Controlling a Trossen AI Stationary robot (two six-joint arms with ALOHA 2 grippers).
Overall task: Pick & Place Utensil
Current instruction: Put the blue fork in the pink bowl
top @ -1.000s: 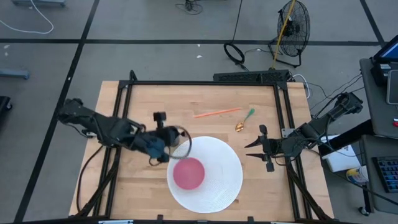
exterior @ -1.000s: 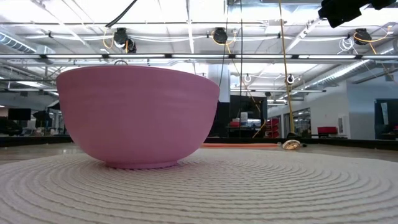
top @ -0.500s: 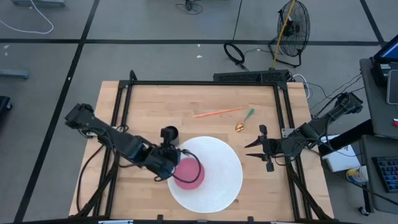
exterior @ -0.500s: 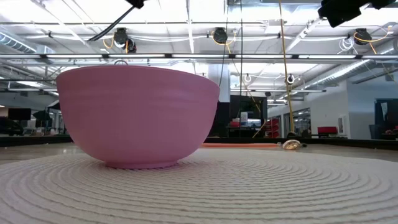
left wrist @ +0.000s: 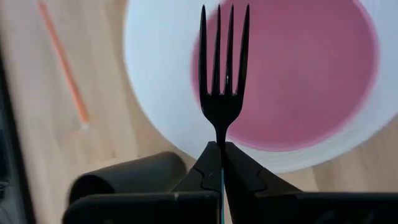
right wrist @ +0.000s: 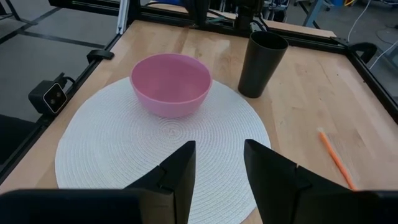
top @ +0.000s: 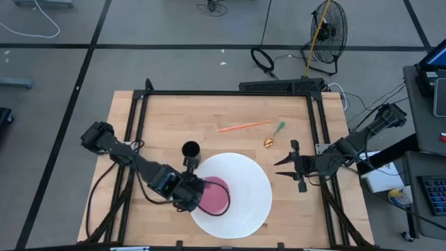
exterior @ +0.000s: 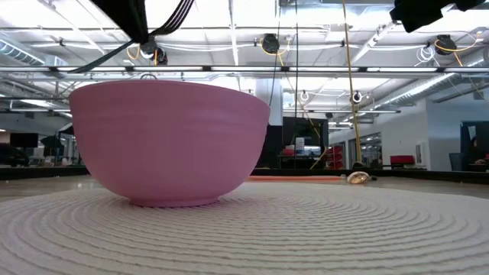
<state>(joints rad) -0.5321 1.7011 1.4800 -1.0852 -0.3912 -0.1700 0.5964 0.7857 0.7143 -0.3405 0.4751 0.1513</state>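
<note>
My left gripper holds the fork, and it should stay closed until the fork moves about 7 cm down and about 5 cm toward the middle of the bowl: the fork's neck (left wrist: 221, 132) hangs outside the pink bowl's rim (left wrist: 264, 148).
A black fork (left wrist: 224, 74) sticks out ahead of my left gripper (left wrist: 221, 148), which is shut on it. Its tines hang over the pink bowl (left wrist: 292, 68). In the high view my left gripper (top: 196, 197) is above the left rim of the bowl (top: 217, 196), which stands on the round white placemat (top: 244, 192). My right gripper (top: 282, 167) waits open above the table's right side, past the mat's right edge, with nothing between its fingers (right wrist: 183, 168). My left gripper pinches the fork's handle (left wrist: 221, 138) just behind the head, between its two fingers. The fingers lie along the handle, whose rear part is hidden between them. They slant down from the table's left. The fork is lifted clear, tines pointing on past the fingertips over the bowl.
A black cup (top: 190, 150) stands just beyond the mat's far left edge. An orange stick (top: 242, 127) and a gold spoon with a green handle (top: 273, 137) lie on the bare wood beyond the mat. A black frame (top: 223, 93) rims the table.
My left gripper has carried the fork toward the table's near edge and down. It went from beside the black cup to above the bowl's left rim and tipped more steeply downward. It stayed shut on the fork.
</note>
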